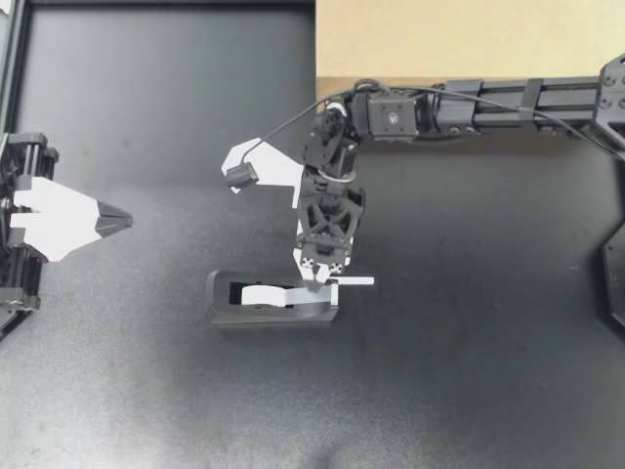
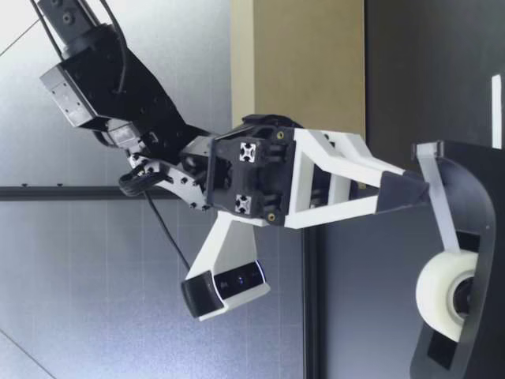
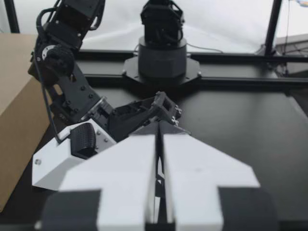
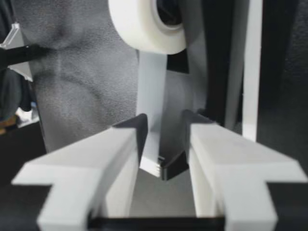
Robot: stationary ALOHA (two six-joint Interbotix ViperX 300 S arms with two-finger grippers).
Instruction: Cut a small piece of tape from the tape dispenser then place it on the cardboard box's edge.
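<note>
My right gripper should cut a small piece of tape for the cardboard box's edge next, so it should grab the white piece of tape by its loose end (image 1: 333,293).
The black tape dispenser (image 1: 234,308) lies mid-table with its white roll (image 1: 264,293) in it. My right gripper (image 1: 320,277) points down at the dispenser's cutter end. In the right wrist view it (image 4: 163,132) is open, and the tape strip (image 4: 150,86) runs from the roll (image 4: 144,24) to the cutter (image 4: 168,166) between its fingers. The low view shows the right gripper (image 2: 406,192) just above the dispenser (image 2: 473,197). My left gripper (image 1: 117,220) rests shut and empty at the table's left edge. The cardboard box (image 1: 469,39) stands at the back.
A thin white strip (image 1: 356,281) lies on the table beside the dispenser's cutter end. The right arm (image 1: 508,103) stretches along the box's front edge. In the left wrist view the box (image 3: 14,96) stands beside the right arm (image 3: 72,96). Dark matte table (image 1: 469,371).
</note>
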